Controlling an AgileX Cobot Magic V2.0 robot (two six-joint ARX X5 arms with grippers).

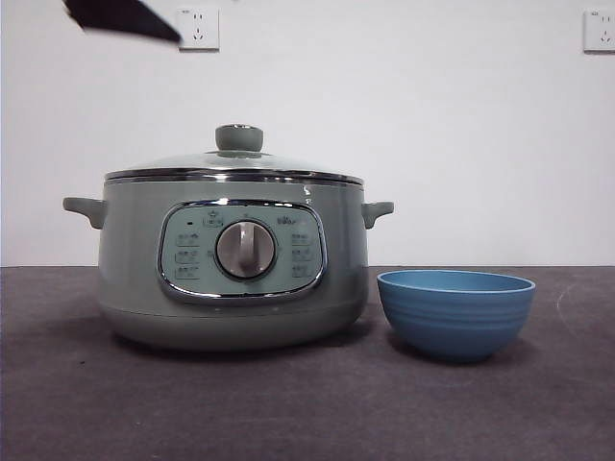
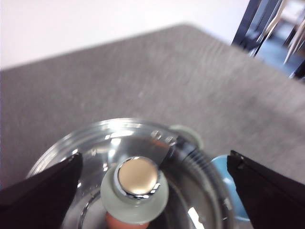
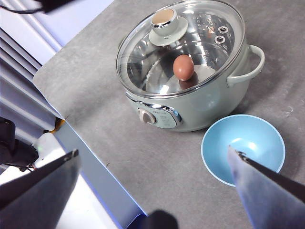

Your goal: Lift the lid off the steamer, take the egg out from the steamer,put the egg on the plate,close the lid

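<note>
My right gripper should grab facing sides of the brown egg around the middle once the lid is off, to put it in the blue bowl, since it tapers to rounded ends.
The pale sage-green steamer stands left of the table's middle. The glass lid sits shut on it, with its knob on top. Through the glass, a brown egg lies inside the steamer. My left gripper hovers open above the lid, a jaw to each side of the knob and clear of it. A black arm tip shows at the front view's top left. My right gripper hangs open high over the table, empty. No plate is in view.
A small blue bowl stands just right of the steamer, close to its side handle. The bowl is empty. The grey table's edge runs not far from the steamer's control panel side.
</note>
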